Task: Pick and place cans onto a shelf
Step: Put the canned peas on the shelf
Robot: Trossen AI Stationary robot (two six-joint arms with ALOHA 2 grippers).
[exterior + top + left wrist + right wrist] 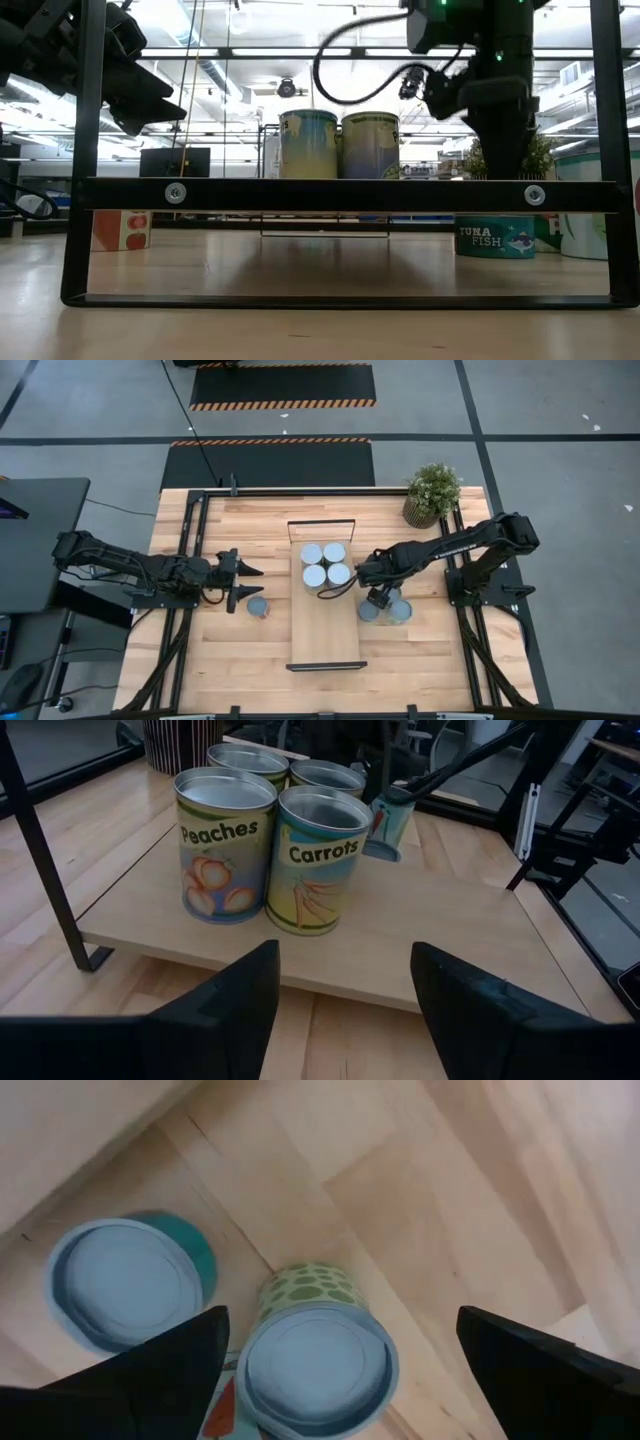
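Observation:
The robot's right gripper should set the can on the shelf, so it needs to grab the green-dotted can by its round side (312, 1285) next.
The light-wood shelf (325, 630) lies in the middle of the table, with black frames at its near and far ends. Several cans (325, 565) stand upright on its far half; "Peaches" (225, 845) and "Carrots" (318, 860) are the nearest to my left gripper. My left gripper (250, 568) hovers open left of the shelf, pointing at them. One can (258, 606) stands on the table near it. My right gripper (375, 598) hangs open, pointing down, above a teal "Tuna Fish" can (125, 1285) and a green-dotted can (315, 1355), both on the table right of the shelf.
A potted plant (432, 492) stands at the table's far right corner. Black metal frames (190, 560) run along the table's left and right sides. The shelf's near half (325, 640) is bare wood. In the low view the shelf's end bar (350, 194) hides my right gripper's fingertips.

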